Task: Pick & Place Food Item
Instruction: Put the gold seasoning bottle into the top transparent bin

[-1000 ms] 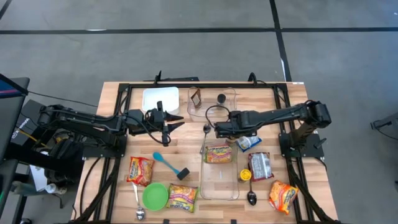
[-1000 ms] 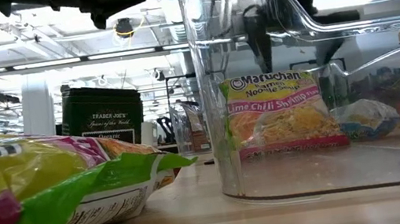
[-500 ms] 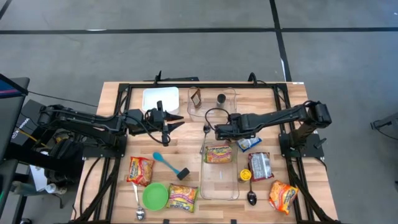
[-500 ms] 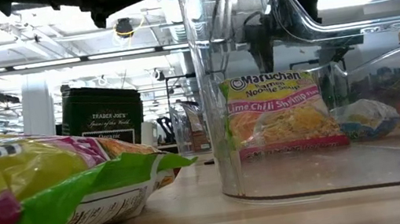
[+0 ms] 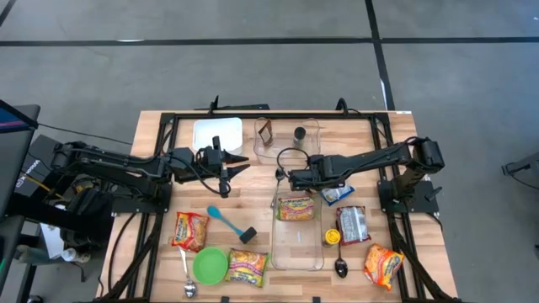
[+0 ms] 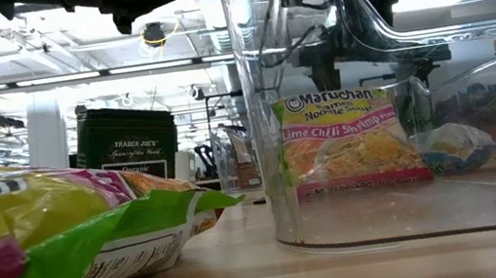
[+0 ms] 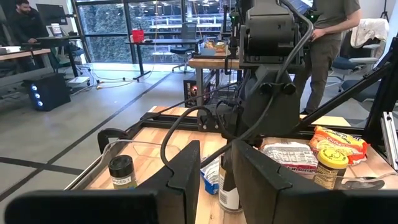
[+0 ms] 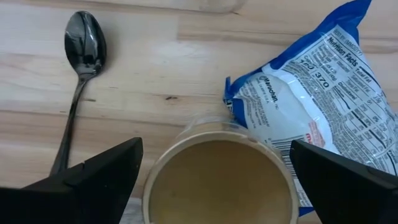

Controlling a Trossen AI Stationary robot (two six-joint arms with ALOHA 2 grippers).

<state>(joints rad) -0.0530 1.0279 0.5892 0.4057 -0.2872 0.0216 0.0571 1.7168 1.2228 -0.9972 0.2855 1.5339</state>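
Observation:
My right gripper is ready to close on the round jar. Its fingers are beside the jar's tan top [image 8: 221, 180] in the right wrist view, so they would hold the jar if they closed now.
My right gripper [image 5: 295, 178] is open and points down over a round jar with a tan top [image 8: 219, 180]. The jar stands on the table beside a blue-and-white packet [image 8: 311, 93]. The two fingers [image 8: 93, 168] stand on either side of the jar, apart from it. In the left wrist view the jar [image 7: 228, 190] shows under the right arm. In the high view the gripper hides it. A Maruchan ramen packet [image 5: 296, 208] lies in a clear bin [image 5: 296, 248]. My left gripper [image 5: 236, 166] is open and empty at the table's left middle.
A spoon [image 8: 81, 68] lies on the wood next to the jar. Ramen packets [image 5: 191, 229], a green bowl [image 5: 210, 265], a blue spatula [image 5: 227, 220] and a white tray [image 5: 217, 135] lie on the left. More packets [image 5: 383, 264] lie on the right. A person [image 7: 329, 37] stands beyond the table.
My right gripper has gone a little down, staying open over the jar. My left arm has kept still.

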